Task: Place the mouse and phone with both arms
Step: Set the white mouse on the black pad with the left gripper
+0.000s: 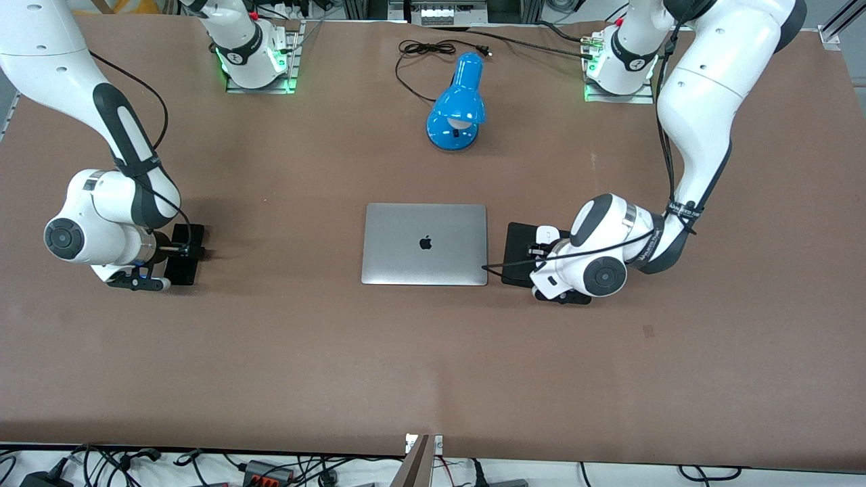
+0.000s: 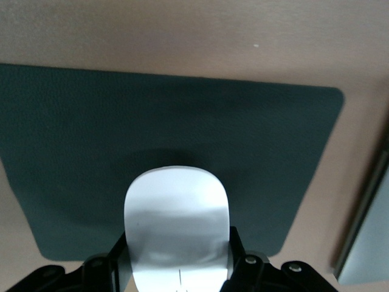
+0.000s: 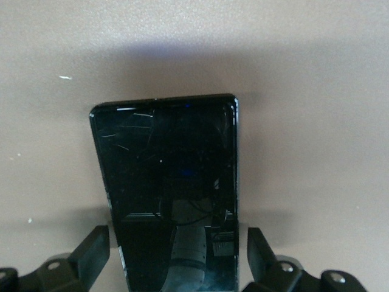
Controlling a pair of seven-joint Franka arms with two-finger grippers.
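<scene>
My right fingers are beside the phone's long sides in the right wrist view, so they should close on it.
The white oval mouse point(image 1: 548, 234) sits between the fingers of my left gripper point(image 1: 541, 251), low over the black mouse pad point(image 1: 517, 250), which lies beside the laptop toward the left arm's end. In the left wrist view both fingers press the sides of the mouse point(image 2: 176, 213), so the left gripper point(image 2: 177, 243) is shut on it above the pad point(image 2: 91, 140). The black phone point(image 1: 184, 256) lies flat on the table toward the right arm's end. My right gripper point(image 1: 177, 251) is open and straddles it. In the right wrist view the phone point(image 3: 167, 170) has gaps to both fingers of the right gripper point(image 3: 177, 246).
A closed silver laptop point(image 1: 425, 243) lies in the middle of the table; its edge also shows in the left wrist view point(image 2: 368, 243). A blue desk lamp point(image 1: 458, 105) with a black cord stands farther from the front camera than the laptop.
</scene>
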